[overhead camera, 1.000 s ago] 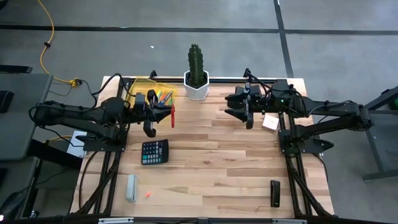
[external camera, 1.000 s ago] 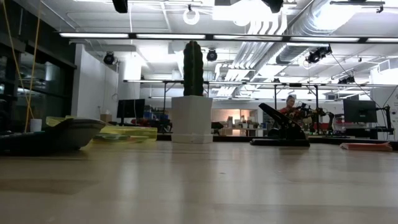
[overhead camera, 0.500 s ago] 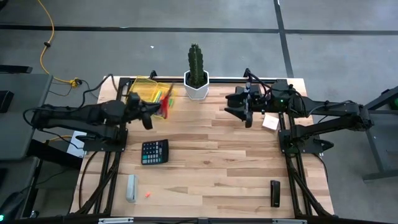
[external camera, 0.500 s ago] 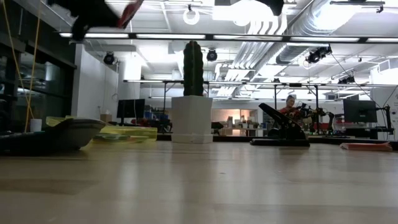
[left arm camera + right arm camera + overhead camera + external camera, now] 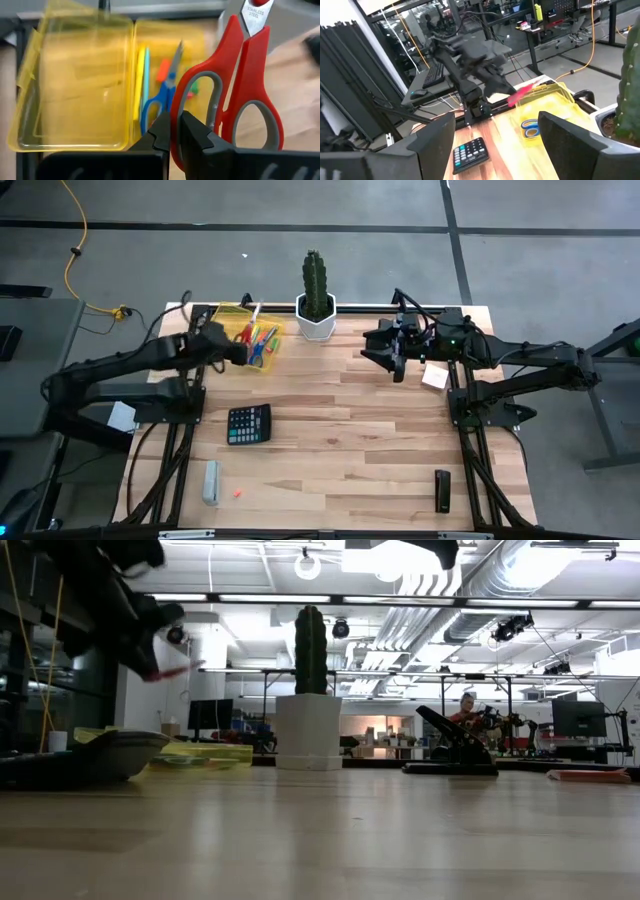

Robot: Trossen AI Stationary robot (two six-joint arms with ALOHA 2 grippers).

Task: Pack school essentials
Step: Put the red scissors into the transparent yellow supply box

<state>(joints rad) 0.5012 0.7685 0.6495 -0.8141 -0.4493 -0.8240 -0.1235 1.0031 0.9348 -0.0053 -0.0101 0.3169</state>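
The red-handled scissors hang high, with one loop point(image 5: 276, 125) past the tray's edge point(image 5: 204, 47), so for now my left gripper keeps hold of the scissors. It should lower them about 11 cm first, then let go of them inside the tray.
My left gripper point(image 5: 172, 137) is shut on the red-handled scissors point(image 5: 245, 85), which it carries above the open yellow box point(image 5: 232, 320) at the table's far left. In the low view the scissors point(image 5: 172, 670) show red under the dark arm. The box's tray holds blue-handled scissors point(image 5: 161, 97), a yellow pen point(image 5: 141, 75) and other coloured pieces. Its lid point(image 5: 75, 85) lies open beside the tray. My right gripper point(image 5: 497, 145) is open and waits over the table's far right, right of the cactus. A small white block point(image 5: 434, 376) lies under the right arm. My left gripper pinches the rim of one red handle loop point(image 5: 176, 117) between its two fingers. The other loop point(image 5: 257, 125) is free beside them. The scissors are lifted clear over the box, and their blades point(image 5: 252, 12) point away from the gripper toward the table's far edge.
A cactus in a white pot point(image 5: 316, 305) stands just right of the box. A black calculator point(image 5: 248, 423) lies nearer, with a pale grey bar point(image 5: 211, 482) and a small red piece point(image 5: 238, 493) at the near left. A dark oblong thing point(image 5: 442, 490) lies near right.
My left gripper has carried the red scissors from beside the box toward the table's far left, over the box, and has come down into the low view. It has turned, so the scissors now point toward the far edge. The right arm has kept still.
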